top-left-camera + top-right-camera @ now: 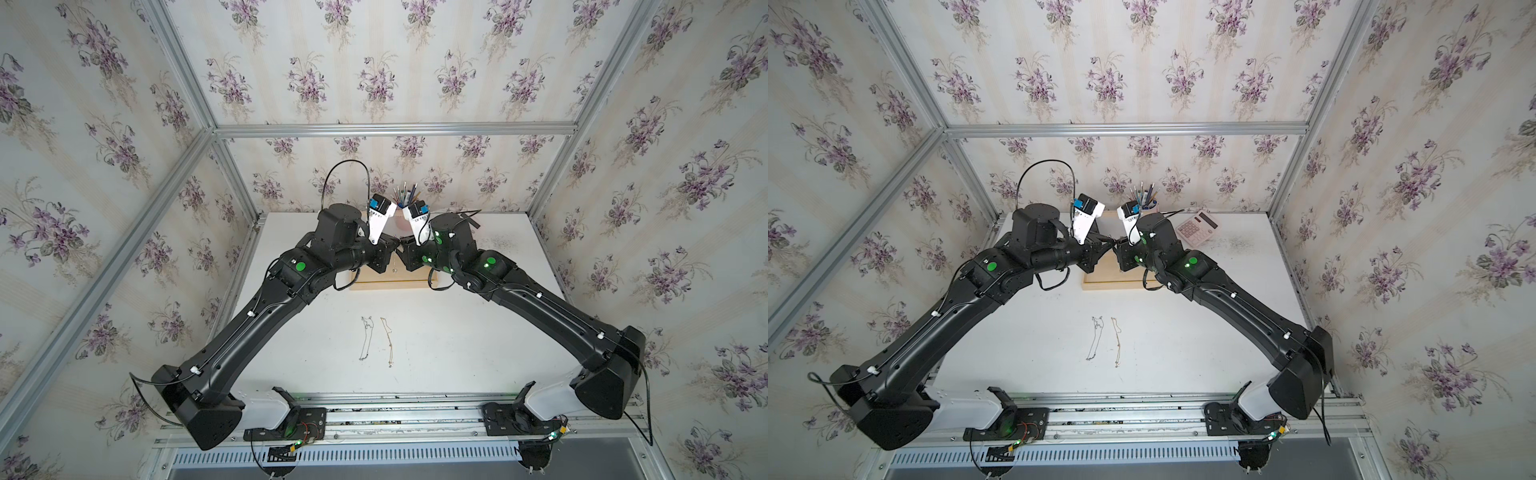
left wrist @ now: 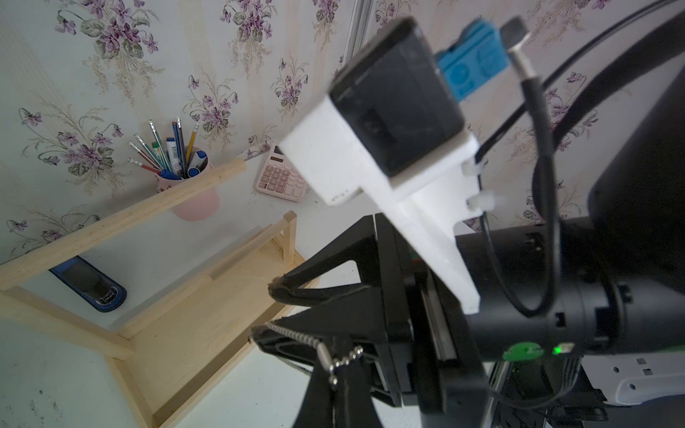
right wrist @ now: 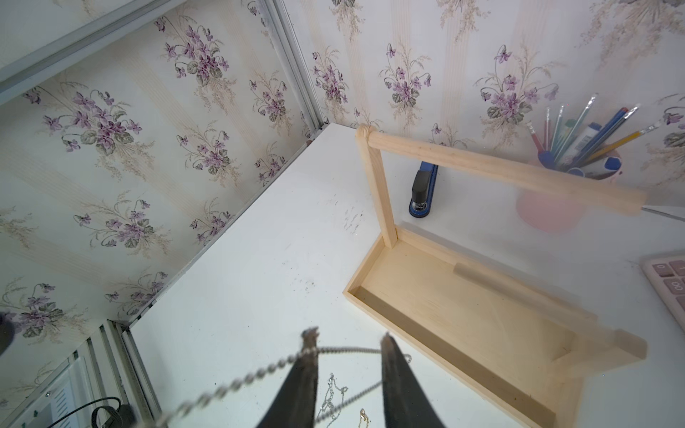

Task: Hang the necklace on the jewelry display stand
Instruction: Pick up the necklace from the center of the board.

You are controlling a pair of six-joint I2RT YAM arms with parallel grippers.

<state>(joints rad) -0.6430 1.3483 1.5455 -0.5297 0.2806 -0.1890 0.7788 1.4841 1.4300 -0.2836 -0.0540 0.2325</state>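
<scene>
I will next pinch the necklace chain between my right gripper's fingers, away from the clasp (image 2: 323, 355), so the loop stays open to hang over the bar.
A silver ball-chain necklace (image 3: 348, 349) is stretched between my two grippers above the front of the jewelry display stand (image 1: 390, 285), a pale wooden tray with posts and a top bar (image 3: 500, 170). My left gripper (image 2: 335, 381) is shut on the chain near its clasp (image 2: 323, 355). My right gripper (image 3: 348, 342) is open, its fingers (image 3: 309, 344) spread inside the loop with the chain running across both tips. In both top views the two grippers meet tip to tip over the stand's tray (image 1: 1121, 283). No chain hangs on the bar.
Two other thin necklaces, silver (image 1: 365, 338) and gold (image 1: 388, 340), lie on the white table nearer the front. Behind the stand are a pink pen cup (image 2: 196, 200), a pink calculator (image 1: 1198, 226) and a blue stapler (image 3: 422, 189). Walls close three sides.
</scene>
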